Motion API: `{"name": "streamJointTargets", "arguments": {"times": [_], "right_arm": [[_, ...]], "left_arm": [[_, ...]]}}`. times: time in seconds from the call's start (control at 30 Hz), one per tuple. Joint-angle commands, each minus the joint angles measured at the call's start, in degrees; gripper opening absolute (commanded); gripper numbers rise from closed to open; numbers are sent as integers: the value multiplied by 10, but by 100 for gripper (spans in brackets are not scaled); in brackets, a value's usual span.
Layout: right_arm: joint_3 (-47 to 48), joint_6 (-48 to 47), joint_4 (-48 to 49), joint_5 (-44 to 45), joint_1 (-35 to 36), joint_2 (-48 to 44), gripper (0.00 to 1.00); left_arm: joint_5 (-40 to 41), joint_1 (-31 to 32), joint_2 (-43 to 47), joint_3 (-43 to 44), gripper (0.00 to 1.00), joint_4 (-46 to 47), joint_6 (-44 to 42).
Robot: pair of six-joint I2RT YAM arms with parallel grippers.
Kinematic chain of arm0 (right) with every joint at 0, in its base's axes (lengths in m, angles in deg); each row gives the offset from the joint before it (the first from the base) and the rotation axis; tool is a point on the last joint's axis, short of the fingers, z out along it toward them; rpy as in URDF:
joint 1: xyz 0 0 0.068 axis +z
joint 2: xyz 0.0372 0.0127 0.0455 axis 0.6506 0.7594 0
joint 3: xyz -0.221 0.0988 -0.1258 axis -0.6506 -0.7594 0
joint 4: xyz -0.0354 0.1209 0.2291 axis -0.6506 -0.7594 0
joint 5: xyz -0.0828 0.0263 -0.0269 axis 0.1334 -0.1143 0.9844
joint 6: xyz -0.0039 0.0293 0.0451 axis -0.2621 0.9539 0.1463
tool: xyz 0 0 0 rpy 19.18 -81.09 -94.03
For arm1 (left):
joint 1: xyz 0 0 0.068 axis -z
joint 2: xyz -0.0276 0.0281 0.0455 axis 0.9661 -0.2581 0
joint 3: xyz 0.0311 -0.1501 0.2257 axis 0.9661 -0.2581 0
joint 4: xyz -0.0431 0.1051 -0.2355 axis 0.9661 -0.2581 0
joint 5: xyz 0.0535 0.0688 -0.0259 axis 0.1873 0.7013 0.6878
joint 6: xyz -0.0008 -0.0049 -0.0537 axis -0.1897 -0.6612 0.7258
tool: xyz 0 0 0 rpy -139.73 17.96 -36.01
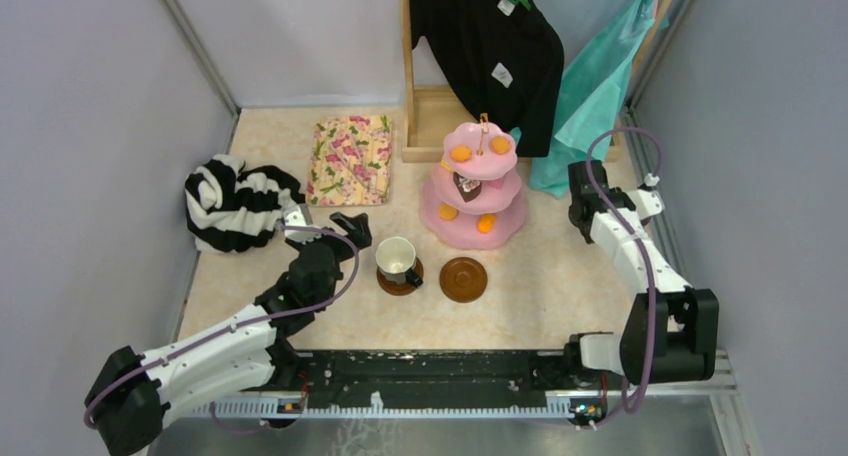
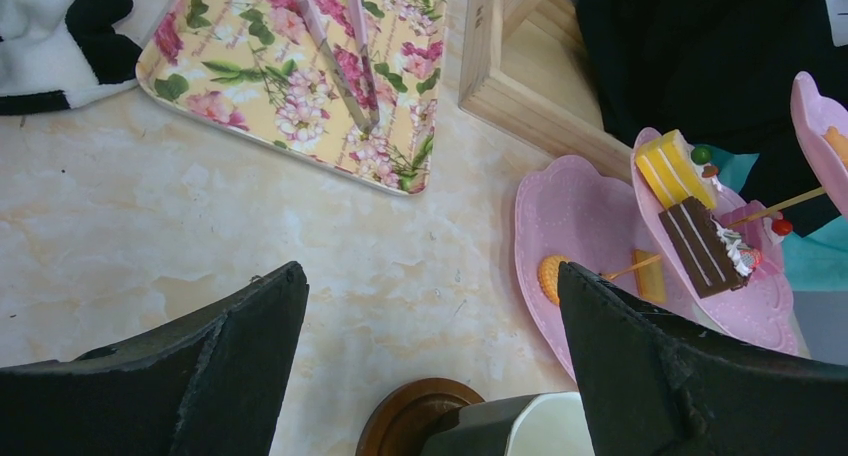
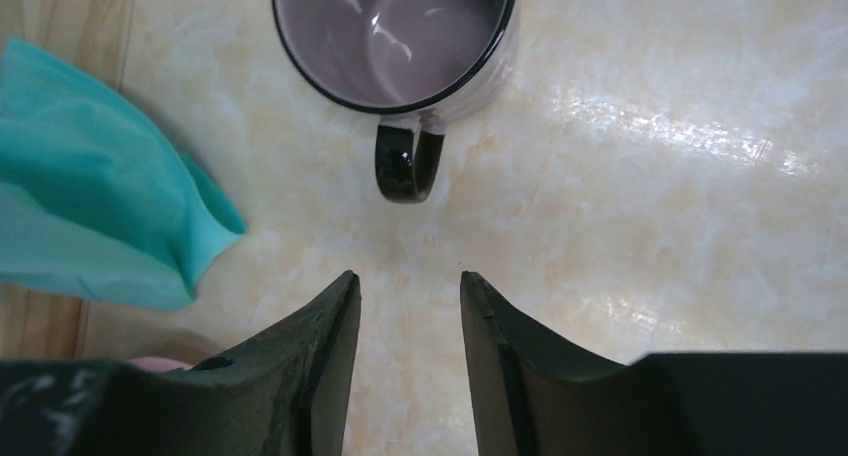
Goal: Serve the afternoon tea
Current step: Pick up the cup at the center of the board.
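My right gripper grabs the lilac mug by its black handle [image 3: 407,164] next, to set it on the empty brown saucer for tea.
The pink three-tier cake stand [image 1: 475,216] stands at the table's middle back, carrying orange pastries [image 1: 461,152] and a brown one [image 1: 467,186]. A cream mug [image 1: 397,259] sits on a brown saucer [image 1: 400,283]; a second saucer [image 1: 464,278] lies bare to its right. My left gripper [image 1: 350,231] is open just left of the cream mug, nothing between its fingers [image 2: 430,271]; the mug's rim [image 2: 545,431] shows below them. My right gripper [image 3: 409,276] is open and empty, a short way from the handle of the lilac mug [image 3: 400,36], which stands upright on the table.
A floral tray [image 1: 350,159] and a striped garment [image 1: 235,201] lie at the back left. A wooden rack [image 1: 425,126] with a black garment [image 1: 490,46] and a teal cloth [image 1: 590,96] stands behind the cake stand. The teal cloth [image 3: 90,216] hangs left of my right gripper.
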Motion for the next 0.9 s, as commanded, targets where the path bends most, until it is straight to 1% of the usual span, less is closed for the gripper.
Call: {"name": "streamJointTargets", "arguments": {"times": [0.0,0.03,0.07,0.1,0.2,0.53,0.87], "right_arm": [[37,-5,4,-15,-27,18,46],[37,-12,9,-17,-31,20,51],[38,-15,14,-18,-35,23,57],[39,-18,15,-22,-39,27,59],[42,-26,27,-27,-49,39,60],[57,-45,59,-51,-82,92,61],[90,-81,80,-78,-117,169,58]], "left_arm": [[1,2,16,-17,99,24,-9],[1,2,18,-18,99,25,-10],[2,2,19,-19,99,26,-12],[3,2,19,-19,99,27,-12],[6,2,19,-20,99,27,-13],[12,2,14,-20,99,31,-13],[17,2,-2,-20,99,40,-10]]}}
